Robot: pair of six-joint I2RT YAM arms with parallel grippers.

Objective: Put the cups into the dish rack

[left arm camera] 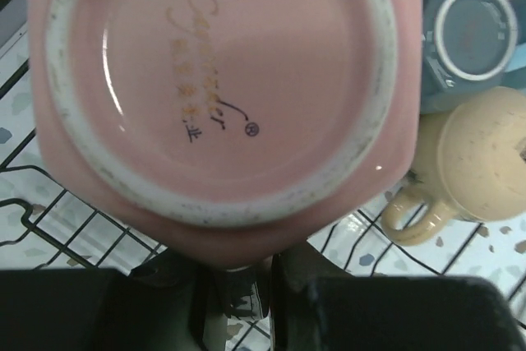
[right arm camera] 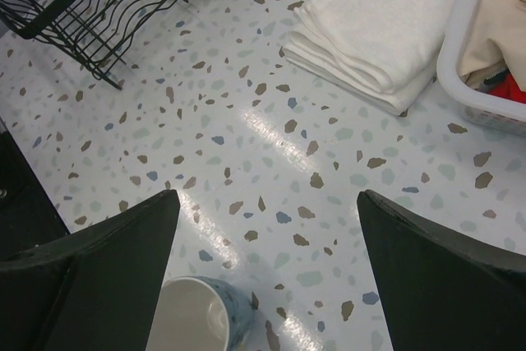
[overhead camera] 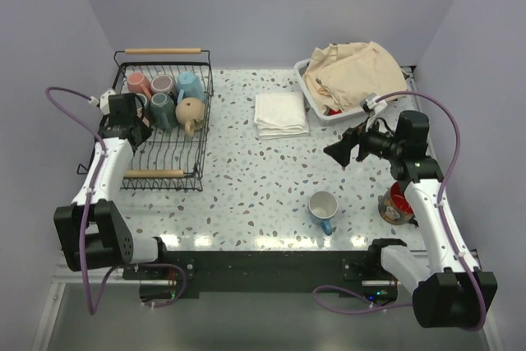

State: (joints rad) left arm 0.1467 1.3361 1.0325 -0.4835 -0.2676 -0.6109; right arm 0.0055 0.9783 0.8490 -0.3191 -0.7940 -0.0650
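Note:
The pink cup is above the rack's wires, higher than the grey-teal cup (overhead camera: 162, 110), and would fall if released now, so my left gripper should lower it.
The black wire dish rack (overhead camera: 202, 147) stands at the far left. A pink cup (overhead camera: 137, 84), a mauve cup (overhead camera: 163, 84), a light blue cup (overhead camera: 191, 85), a grey-teal cup (overhead camera: 162, 110) and a tan cup (overhead camera: 191, 113) sit in it upside down. My left gripper (overhead camera: 131, 121) is inside the rack, shut on another pink cup (left arm camera: 222, 88), base up, beside the grey-teal cup (left arm camera: 468, 39) and the tan cup (left arm camera: 485, 162). My right gripper (overhead camera: 341, 152) is open and empty above the table. A blue cup with a white inside (overhead camera: 323, 205) stands below it (right arm camera: 197, 318). A dark patterned cup with a red inside (overhead camera: 397, 203) stands by my right arm.
A folded white towel (overhead camera: 280, 114) lies at the back middle and shows in the right wrist view (right arm camera: 378, 22). A white tub with beige cloth (overhead camera: 353, 80) stands at the back right. The rack's corner (right arm camera: 90, 14) shows at the right wrist view's top left.

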